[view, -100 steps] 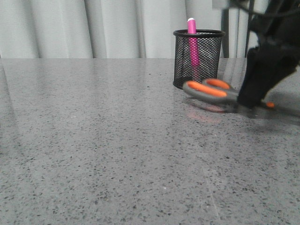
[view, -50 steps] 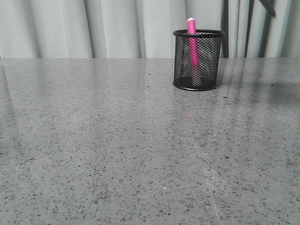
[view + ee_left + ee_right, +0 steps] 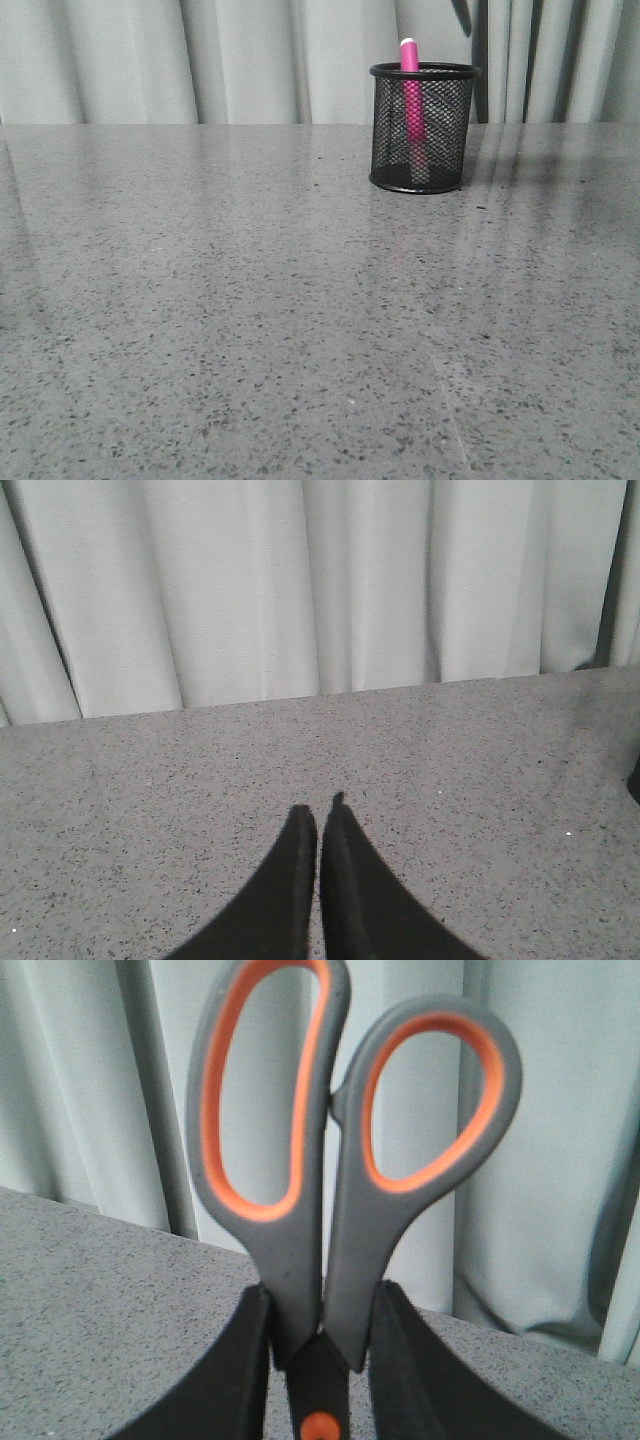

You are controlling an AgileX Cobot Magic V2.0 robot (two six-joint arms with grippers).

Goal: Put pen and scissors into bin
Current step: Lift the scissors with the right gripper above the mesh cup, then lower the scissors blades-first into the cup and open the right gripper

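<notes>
The dark tip of the scissors [image 3: 463, 22] is above the mesh bin's rim [image 3: 425, 70]. I will lower the scissors about 10 cm into the bin before my right gripper releases them.
The black mesh bin [image 3: 424, 140] stands on the grey table at the back right. The pink pen [image 3: 410, 90] stands upright inside it, its whitish cap above the rim. The scissors [image 3: 300, 1250] are clamped at the base of their grey, orange-lined handles between the fingers of my right gripper [image 3: 322, 1295], and the orange pivot dot [image 3: 320, 1427] sits low between them. In the front view only a dark pointed tip [image 3: 461, 14] hangs at the top edge, just right of and above the bin. My left gripper [image 3: 319, 808] is shut and empty over bare table.
Pale curtains [image 3: 250, 60] hang behind the table's far edge. The speckled grey tabletop [image 3: 250, 300] stretches in front and to the left of the bin.
The right gripper has lifted the scissors off the table beside the bin and out of the front view. The dark tip at the top edge has moved left towards the bin.
</notes>
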